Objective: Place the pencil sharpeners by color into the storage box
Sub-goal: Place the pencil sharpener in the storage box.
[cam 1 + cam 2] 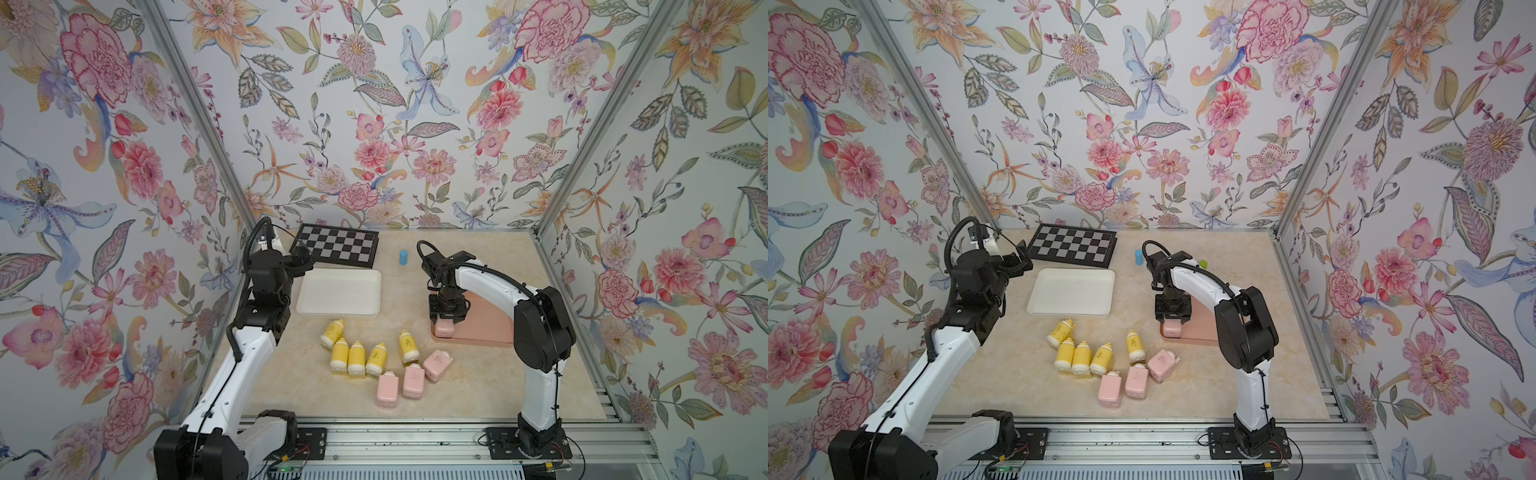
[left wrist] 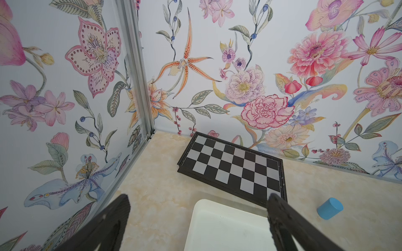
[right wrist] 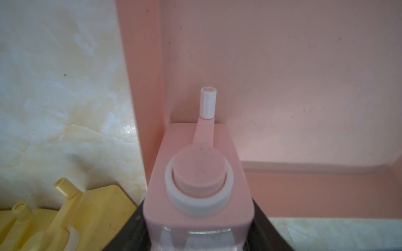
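The pink sharpener's lower end (image 1: 444, 330) touches the bottom of the box inside the side of the box. The sharpener would stay there if I opened my right gripper now, so I will open it.
Several yellow bottle-shaped pencil sharpeners (image 1: 356, 357) lie in a cluster mid-table. Three pink pencil sharpeners (image 1: 412, 380) lie just in front of them. My right gripper (image 1: 444, 322) is shut on a fourth pink sharpener (image 3: 199, 173) and holds it upright at the front-left inner corner of the pink storage box (image 3: 304, 87). Whether the sharpener rests on the box floor is unclear. My left gripper (image 2: 199, 197) stands open and empty above the far-left corner of the white storage box (image 2: 228, 228), which holds nothing.
A chessboard (image 1: 336, 248) lies at the back of the table. A blue cylinder (image 1: 403, 257) stands to its right, and a green cylinder (image 1: 1203, 263) peeks out behind my right arm. Floral walls close in the left, back and right sides.
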